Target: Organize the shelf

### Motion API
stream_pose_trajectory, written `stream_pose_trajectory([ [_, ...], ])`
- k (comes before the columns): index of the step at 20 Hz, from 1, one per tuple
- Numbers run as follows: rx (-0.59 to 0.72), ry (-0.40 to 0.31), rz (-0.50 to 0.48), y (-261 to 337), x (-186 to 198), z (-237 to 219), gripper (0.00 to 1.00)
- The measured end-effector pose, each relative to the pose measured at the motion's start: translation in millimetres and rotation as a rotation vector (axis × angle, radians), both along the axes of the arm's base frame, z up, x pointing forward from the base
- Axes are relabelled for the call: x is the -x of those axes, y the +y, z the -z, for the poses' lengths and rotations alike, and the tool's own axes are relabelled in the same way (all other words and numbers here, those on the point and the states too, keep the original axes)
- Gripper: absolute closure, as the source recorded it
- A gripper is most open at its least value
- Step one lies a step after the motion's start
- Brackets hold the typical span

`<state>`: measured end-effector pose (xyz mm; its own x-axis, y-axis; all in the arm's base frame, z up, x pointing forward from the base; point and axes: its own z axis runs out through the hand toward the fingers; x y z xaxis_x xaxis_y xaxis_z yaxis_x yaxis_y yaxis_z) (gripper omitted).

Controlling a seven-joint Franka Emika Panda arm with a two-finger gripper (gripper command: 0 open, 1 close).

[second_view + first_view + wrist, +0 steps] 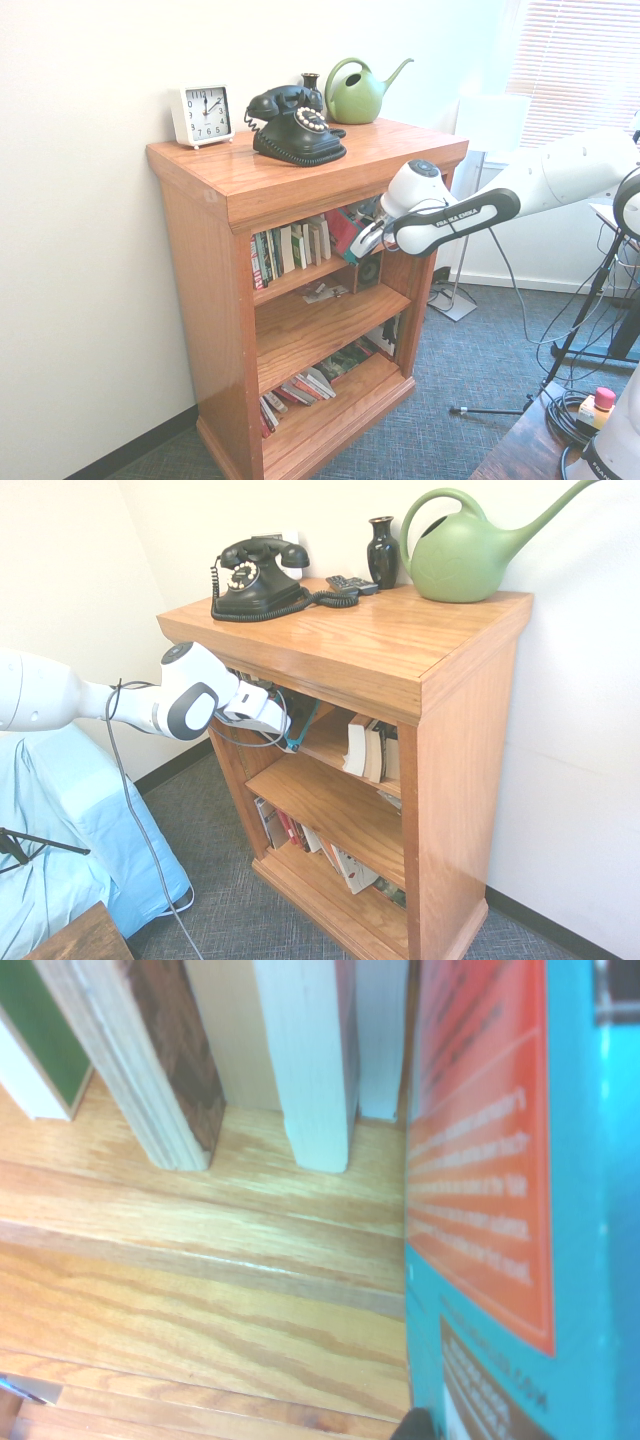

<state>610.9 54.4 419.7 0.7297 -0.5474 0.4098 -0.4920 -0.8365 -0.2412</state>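
Note:
The teal book stands beside the row of books, over the board of the shelf's top level, so I need to open my gripper next to let go of it there.
The shelf (pixel 380 640) (pixel 300 170) is an orange-brown wooden bookcase with three tiers, standing against a white wall. My gripper (pixel 287 732) (pixel 363 243) reaches into the top tier from the front and is shut on a teal and orange-red book (pixel 302 730) (pixel 345 230) (pixel 520 1210), which is held roughly upright at the tier's open side. A row of standing books (pixel 290 250) (pixel 365 748) (pixel 300 1060) fills the other part of that tier, a short gap away from the held book.
On the top board stand a black telephone (pixel 255 575) (pixel 295 125), a green watering can (pixel 460 555) (pixel 355 92), a dark vase (pixel 382 550), a remote (pixel 350 583) and a white clock (pixel 203 113). Leaning books (pixel 310 385) sit in the bottom tier. Blue-covered furniture (pixel 60 830) stands beside the shelf.

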Motion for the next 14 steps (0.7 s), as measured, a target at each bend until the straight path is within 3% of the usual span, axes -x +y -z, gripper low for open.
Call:
stream_pose_trajectory([
  [14,0.038,-0.015,-0.012,20.9,6.1,-0.7,0.00],
])
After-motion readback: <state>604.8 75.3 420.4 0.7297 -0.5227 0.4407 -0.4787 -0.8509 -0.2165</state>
